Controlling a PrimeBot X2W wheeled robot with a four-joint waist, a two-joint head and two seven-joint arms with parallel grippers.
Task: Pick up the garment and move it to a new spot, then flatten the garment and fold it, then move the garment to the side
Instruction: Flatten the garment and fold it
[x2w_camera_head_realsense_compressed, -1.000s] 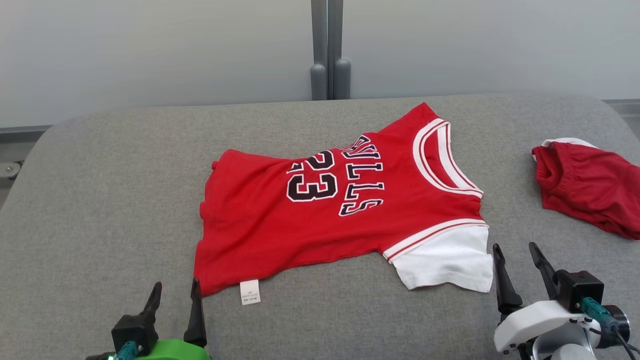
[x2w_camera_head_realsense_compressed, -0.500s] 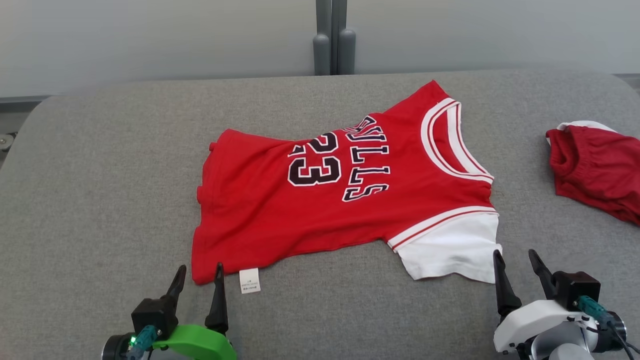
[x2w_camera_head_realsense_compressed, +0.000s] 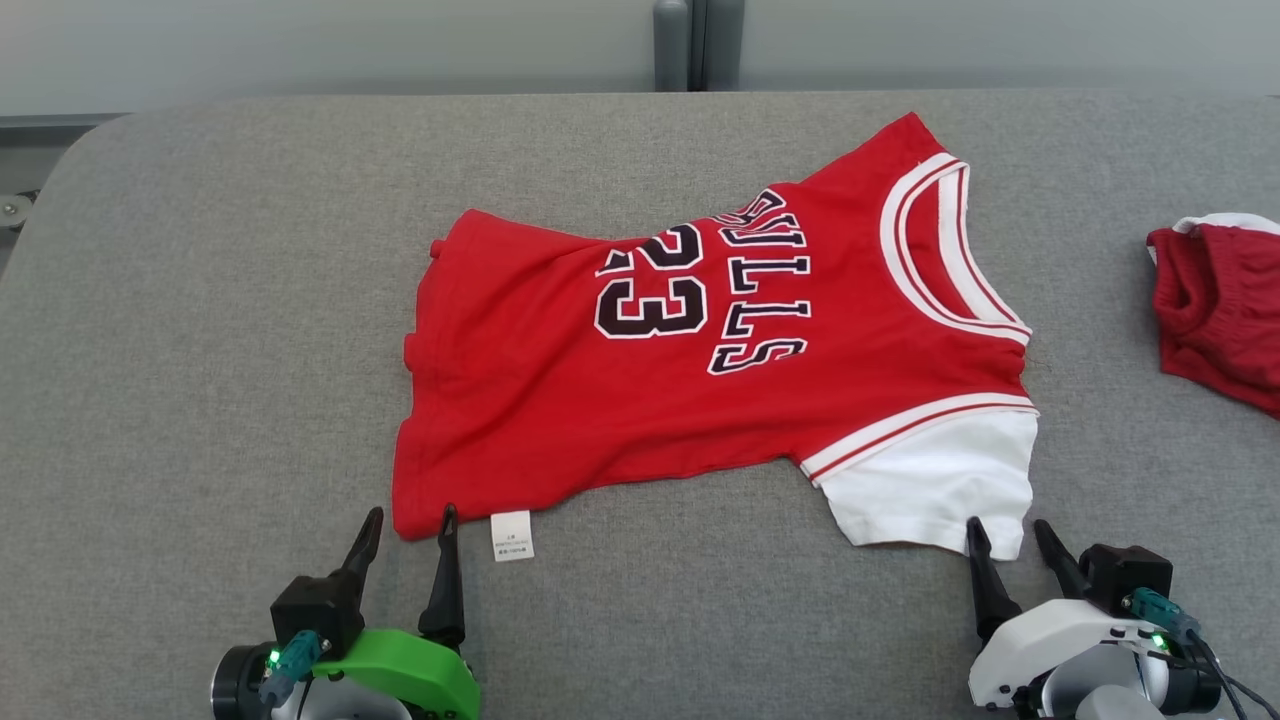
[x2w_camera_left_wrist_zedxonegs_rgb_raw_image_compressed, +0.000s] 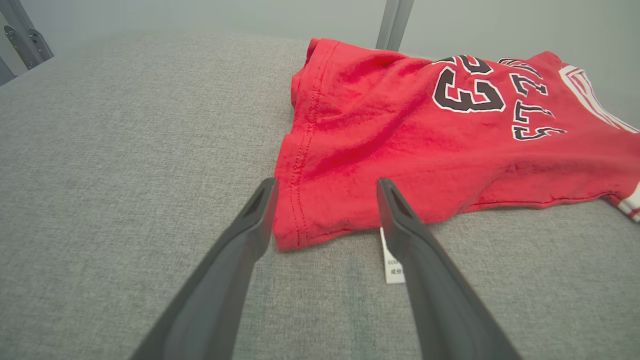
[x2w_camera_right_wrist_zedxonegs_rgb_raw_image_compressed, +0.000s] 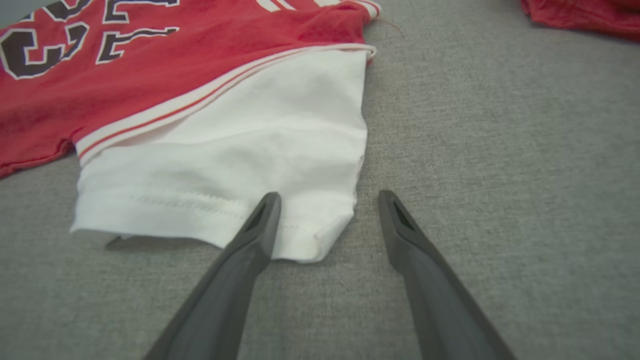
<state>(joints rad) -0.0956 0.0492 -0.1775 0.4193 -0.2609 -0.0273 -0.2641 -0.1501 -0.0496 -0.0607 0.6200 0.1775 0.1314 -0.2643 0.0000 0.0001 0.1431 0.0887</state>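
The jersey's red body lies rumpled while a small fold stands up at its white sleeve's hem corner (x2w_camera_head_realsense_compressed: 1008, 548) (x2w_camera_right_wrist_zedxonegs_rgb_raw_image_compressed: 318, 243), so my right gripper needs to grab it there next.
A red jersey (x2w_camera_head_realsense_compressed: 690, 360) with black "23" lettering lies spread on the grey cushion, collar to the right, one white sleeve (x2w_camera_head_realsense_compressed: 935, 485) toward me. Its white care label (x2w_camera_head_realsense_compressed: 512, 535) sticks out at the near hem. My left gripper (x2w_camera_head_realsense_compressed: 410, 515) is open, its fingertips straddling the jersey's near-left hem corner (x2w_camera_left_wrist_zedxonegs_rgb_raw_image_compressed: 300, 225). My right gripper (x2w_camera_head_realsense_compressed: 1005, 525) is open too, and its tips frame the sleeve's near-right corner (x2w_camera_right_wrist_zedxonegs_rgb_raw_image_compressed: 320, 235). Neither gripper holds any cloth.
A second dark red garment (x2w_camera_head_realsense_compressed: 1215, 310) lies bunched at the right edge of the cushion (x2w_camera_head_realsense_compressed: 200, 330). A grey post (x2w_camera_head_realsense_compressed: 690, 40) stands behind the cushion's far edge. Bare grey fabric stretches to the left of the jersey.
The head camera has tilted down, shifting the whole scene. Both grippers have advanced toward the jersey, the left onto the hem corner and the right onto the sleeve corner.
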